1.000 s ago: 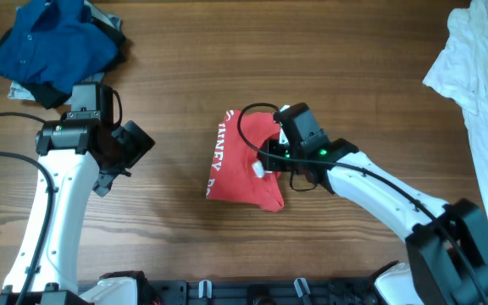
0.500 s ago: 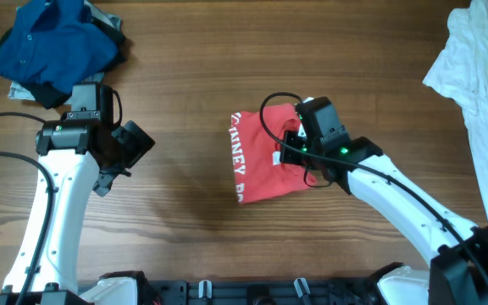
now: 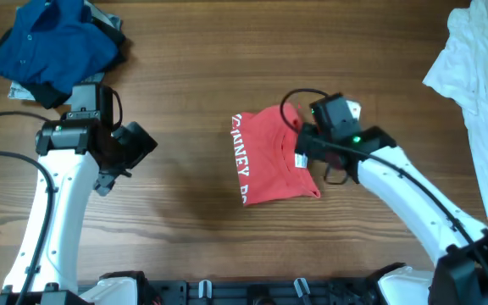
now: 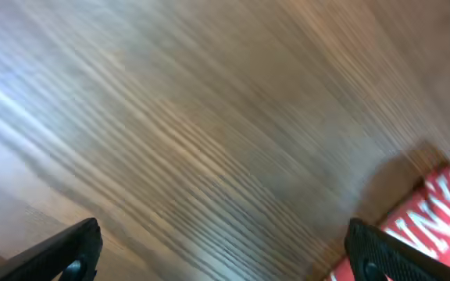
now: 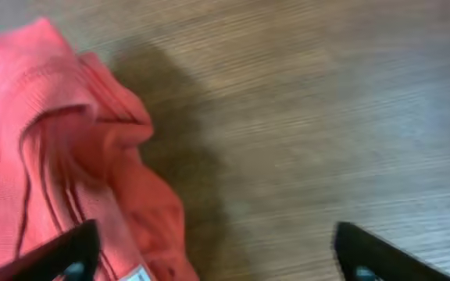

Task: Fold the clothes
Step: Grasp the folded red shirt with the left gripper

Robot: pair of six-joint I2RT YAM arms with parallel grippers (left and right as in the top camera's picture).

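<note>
I next need to pick up the folded red T-shirt by its white-lettered side edge (image 3: 241,160) with my left gripper, then stack it on the blue shirt (image 3: 53,42).
A red T-shirt (image 3: 274,157) with white lettering lies folded into a compact rectangle at the table's middle. My right gripper (image 3: 305,151) hovers over its right edge, open and holding nothing. In the right wrist view the shirt's bunched edge (image 5: 69,164) fills the left side, and the gripper (image 5: 221,261) spans cloth and bare wood. My left gripper (image 3: 134,144) stands open over bare wood to the shirt's left. In the left wrist view the gripper (image 4: 225,257) is empty, with a corner of the shirt (image 4: 436,226) at lower right. A blue collared shirt (image 3: 53,42) lies crumpled at the back left. A long white garment (image 3: 481,85) lies at the right edge.
Dark cloth (image 3: 113,38) pokes out from under the blue shirt. A black rail (image 3: 244,292) runs along the table's front edge. Bare wood lies between the red shirt and both side piles.
My right gripper carried the red shirt's edge rightward, then opened and let it go. The shirt now lies flatter and farther right. The left arm has not moved.
</note>
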